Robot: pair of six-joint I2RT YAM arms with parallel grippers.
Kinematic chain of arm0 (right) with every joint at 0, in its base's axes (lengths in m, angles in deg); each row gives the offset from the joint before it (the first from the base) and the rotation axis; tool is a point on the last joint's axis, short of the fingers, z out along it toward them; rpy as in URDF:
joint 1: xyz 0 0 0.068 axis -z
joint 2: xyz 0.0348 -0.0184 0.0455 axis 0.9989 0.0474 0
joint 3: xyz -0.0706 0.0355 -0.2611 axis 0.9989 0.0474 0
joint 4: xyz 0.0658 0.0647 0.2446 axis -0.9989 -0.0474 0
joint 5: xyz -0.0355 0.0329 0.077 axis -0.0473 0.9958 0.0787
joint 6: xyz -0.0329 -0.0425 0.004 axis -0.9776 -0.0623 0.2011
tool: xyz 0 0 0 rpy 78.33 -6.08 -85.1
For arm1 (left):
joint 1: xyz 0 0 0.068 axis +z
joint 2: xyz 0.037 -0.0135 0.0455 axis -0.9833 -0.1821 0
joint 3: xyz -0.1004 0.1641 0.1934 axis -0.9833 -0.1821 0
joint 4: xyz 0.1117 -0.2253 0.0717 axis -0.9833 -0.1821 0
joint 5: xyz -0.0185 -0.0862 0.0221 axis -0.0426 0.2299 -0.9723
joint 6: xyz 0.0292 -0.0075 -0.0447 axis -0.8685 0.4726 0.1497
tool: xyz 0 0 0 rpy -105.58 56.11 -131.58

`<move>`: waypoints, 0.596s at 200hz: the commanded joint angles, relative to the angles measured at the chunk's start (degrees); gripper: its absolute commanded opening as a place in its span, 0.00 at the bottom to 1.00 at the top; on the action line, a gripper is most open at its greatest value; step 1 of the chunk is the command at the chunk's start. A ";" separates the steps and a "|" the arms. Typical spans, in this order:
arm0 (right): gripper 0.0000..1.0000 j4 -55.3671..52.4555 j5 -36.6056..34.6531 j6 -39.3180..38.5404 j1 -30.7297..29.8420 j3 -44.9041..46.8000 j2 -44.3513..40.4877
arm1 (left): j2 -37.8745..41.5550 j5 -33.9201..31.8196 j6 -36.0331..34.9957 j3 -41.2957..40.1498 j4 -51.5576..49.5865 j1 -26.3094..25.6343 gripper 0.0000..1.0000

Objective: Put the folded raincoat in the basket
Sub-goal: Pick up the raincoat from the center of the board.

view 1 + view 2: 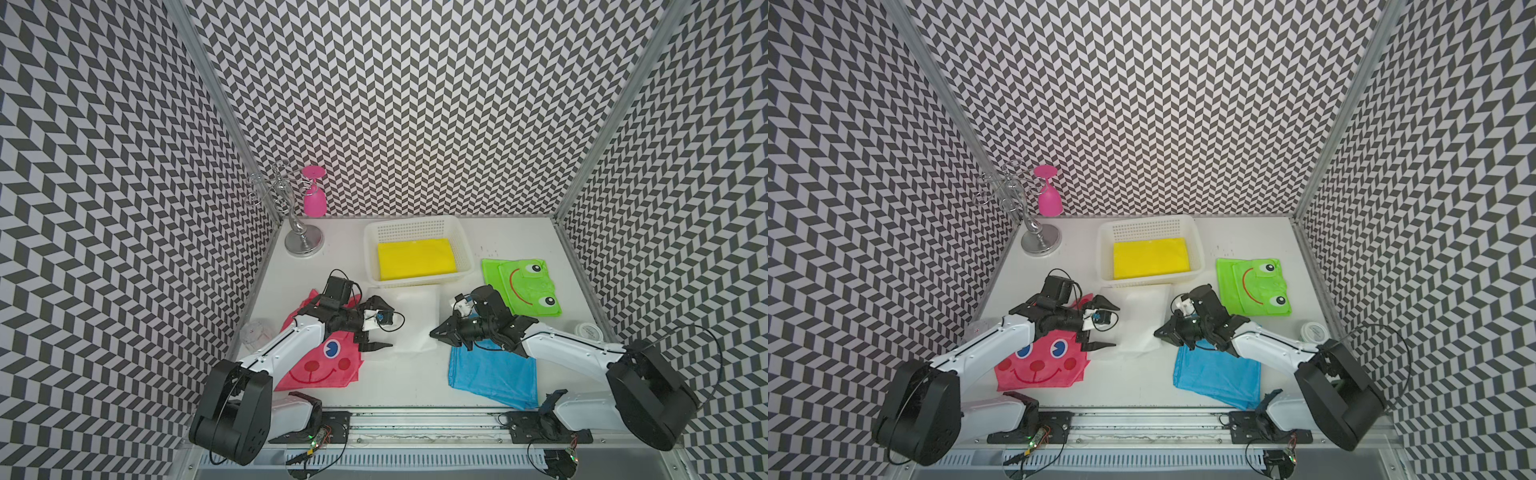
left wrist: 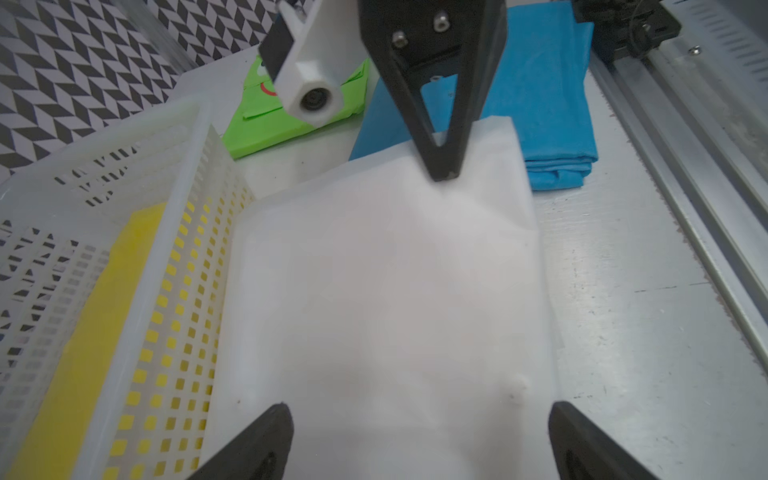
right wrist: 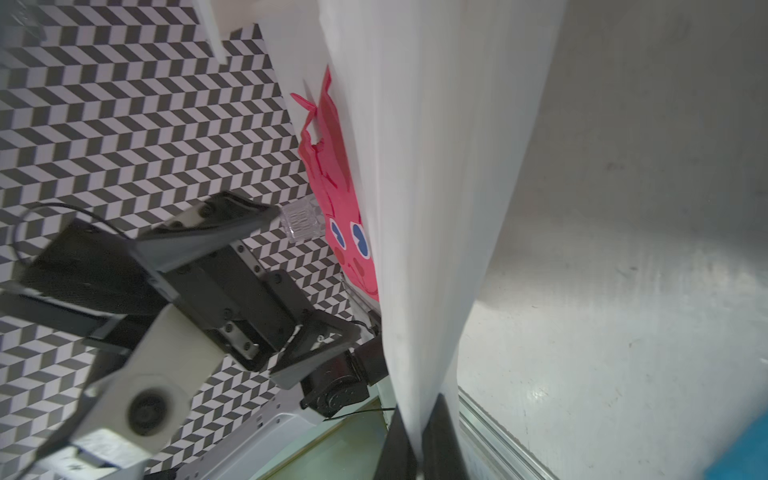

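Note:
My left gripper grabs the raincoat's edge point(image 1: 390, 329) point(image 2: 416, 456) opposite my right gripper next, to put the white raincoat, still folded, in the basket.
A white folded raincoat point(image 1: 411, 320) point(image 1: 1138, 320) point(image 2: 395, 291) point(image 3: 436, 166) lies on the table just in front of the white perforated basket point(image 1: 368, 249) point(image 1: 1102, 249) point(image 2: 124, 137). A yellow folded raincoat point(image 1: 415, 259) point(image 2: 83, 353) lies flat inside the basket. My right gripper point(image 1: 432, 332) point(image 1: 1156, 332) point(image 3: 419, 440) is shut on the white raincoat's right edge. My left gripper point(image 1: 388, 326) point(image 1: 1116, 326) point(image 2: 419, 407) stands wide open at the raincoat's left edge, its fingers spread over the fabric without gripping it.
A pink face raincoat point(image 1: 320, 365) lies under the left arm, a blue one point(image 1: 494, 374) under the right arm, and a green frog one point(image 1: 523, 286) sits right of the basket. A metal rack point(image 1: 303, 241) holding a pink goblet point(image 1: 314, 199) stands back left. A clear glass point(image 1: 257, 332) is at the left edge, a white lid point(image 1: 588, 330) at the right.

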 commanded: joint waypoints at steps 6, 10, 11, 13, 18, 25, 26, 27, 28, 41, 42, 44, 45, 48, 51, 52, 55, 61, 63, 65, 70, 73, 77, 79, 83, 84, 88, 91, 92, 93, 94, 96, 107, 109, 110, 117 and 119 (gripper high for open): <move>0.00 9.10 2.42 6.94 1.46 -1.36 -2.15 | 3.09 3.47 -1.67 -4.89 4.59 -0.08 1.00; 0.00 9.82 2.42 7.93 1.54 -1.36 -2.19 | 3.48 2.78 -1.15 -5.63 5.68 -0.15 1.00; 0.00 9.96 2.42 8.14 1.55 -1.31 -2.16 | 3.59 2.57 -1.02 -5.81 6.01 -0.17 1.00; 0.00 10.16 2.46 8.45 1.55 -1.41 -2.10 | 3.76 2.01 -0.61 -6.21 6.71 -0.28 1.00; 0.00 10.54 2.34 9.20 1.63 -1.51 -2.01 | 4.43 0.43 0.41 -7.19 8.64 -0.64 1.00; 0.00 11.04 2.10 10.14 1.63 -1.62 -1.77 | 5.01 -1.77 1.89 -8.69 11.62 -1.34 1.00; 0.00 11.14 2.04 10.26 1.60 -1.62 -1.73 | 5.15 -2.17 2.17 -8.88 12.05 -1.38 1.00; 0.00 11.14 2.04 10.26 1.60 -1.62 -1.73 | 5.21 -2.50 2.44 -9.06 12.45 -1.45 1.00; 0.00 11.25 2.04 10.26 1.63 -1.58 -1.70 | 5.29 -2.84 2.67 -9.33 12.91 -1.57 1.00; 0.00 12.47 1.76 12.17 1.58 -1.61 -1.12 | 5.87 -7.11 6.95 -11.92 19.93 -2.59 1.00; 0.00 12.55 1.69 12.37 1.61 -1.62 -1.06 | 5.93 -7.39 7.03 -12.12 20.34 -2.71 1.00; 0.00 12.81 1.69 12.70 1.59 -1.55 -0.94 | 5.92 -7.81 7.27 -12.38 20.89 -2.78 1.00; 0.00 12.94 1.66 12.85 1.62 -1.54 -0.92 | 5.95 -7.96 7.37 -12.57 21.26 -2.89 1.00; 0.00 13.36 1.64 12.85 1.62 -1.60 -0.67 | 6.08 -8.68 7.79 -12.97 22.28 -3.09 1.00; 0.00 13.63 1.64 12.85 1.57 -1.61 -0.58 | 6.09 -9.40 8.46 -13.49 23.59 -3.36 1.00; 0.00 13.85 1.64 12.85 1.61 -1.62 -0.47 | 6.08 -9.63 8.80 -13.61 23.88 -3.45 1.00; 0.00 14.05 1.64 12.85 1.61 -1.64 -0.31 | 6.10 -10.30 9.39 -14.01 25.01 -3.71 1.00; 0.00 14.45 1.64 12.85 1.64 -1.78 -0.08 | 6.23 -11.39 10.27 -14.67 26.61 -4.19 1.00; 0.00 14.47 1.64 12.85 1.60 -1.75 -0.10 | 6.29 -11.76 10.63 -14.80 27.11 -4.36 1.00; 0.00 14.68 1.64 12.85 1.61 -1.77 -0.02 | 6.26 -12.14 11.02 -14.96 27.70 -4.62 1.00; 0.00 14.97 1.64 12.85 1.64 -1.91 0.12 | 6.23 -13.33 11.82 -15.33 28.74 -5.31 1.00; 0.00 15.08 1.64 12.85 1.62 -2.01 0.22 | 6.23 -13.92 12.01 -15.39 28.98 -5.83 1.00; 0.00 15.10 1.64 12.85 1.57 -2.12 0.24 | 6.18 -14.89 12.29 -15.48 29.13 -6.69 1.00; 0.00 15.10 1.64 12.85 1.63 -2.09 0.24 | 6.19 -15.56 12.52 -15.53 29.28 -7.16 1.00; 0.00 15.14 1.64 12.85 1.63 -2.22 0.16 | 6.26 -16.85 13.26 -15.68 29.90 -8.16 1.00; 0.00 15.14 1.64 12.85 1.63 -2.22 0.16 | 6.25 -17.31 13.53 -15.76 30.12 -8.40 1.00; 0.00 15.25 1.64 12.85 1.64 -2.32 0.07 | 6.45 -18.91 14.56 -16.02 31.05 -9.50 1.00; 0.00 15.26 1.64 12.85 1.60 -2.39 -0.02 | 6.50 -19.74 15.06 -16.24 31.75 -10.16 1.00; 0.00 15.29 1.64 12.85 1.63 -2.40 -0.09 | 6.59 -20.03 15.13 -16.30 31.92 -10.36 1.00; 0.00 15.29 1.64 12.85 1.63 -2.40 -0.09 | 6.64 -20.26 15.17 -16.42 32.09 -10.55 1.00; 0.00 15.28 1.64 12.85 1.60 -2.41 -0.11 | 6.75 -20.47 15.27 -16.44 32.26 -10.74 1.00; 0.00 15.27 1.64 12.85 1.61 -2.48 -0.11 | 6.83 -20.91 15.39 -16.63 32.50 -11.14 1.00; 0.00 15.10 1.64 12.85 1.60 -2.62 -0.24 | 7.27 -22.73 16.64 -17.73 35.04 -12.50 1.00; 0.00 15.03 1.64 12.85 1.64 -2.69 -0.33 | 7.31 -22.90 16.81 -17.87 35.35 -12.61 1.00; 0.00 15.03 1.64 12.85 1.64 -2.69 -0.33 | 7.31 -22.97 16.84 -17.95 35.57 -12.64 1.00; 0.00 15.01 1.64 12.85 1.64 -2.74 -0.21 | 7.24 -23.50 17.30 -18.25 36.47 -12.99 1.00; 0.00 15.01 1.64 12.85 1.64 -2.75 -0.20 | 7.15 -23.62 17.53 -18.33 36.74 -13.06 1.00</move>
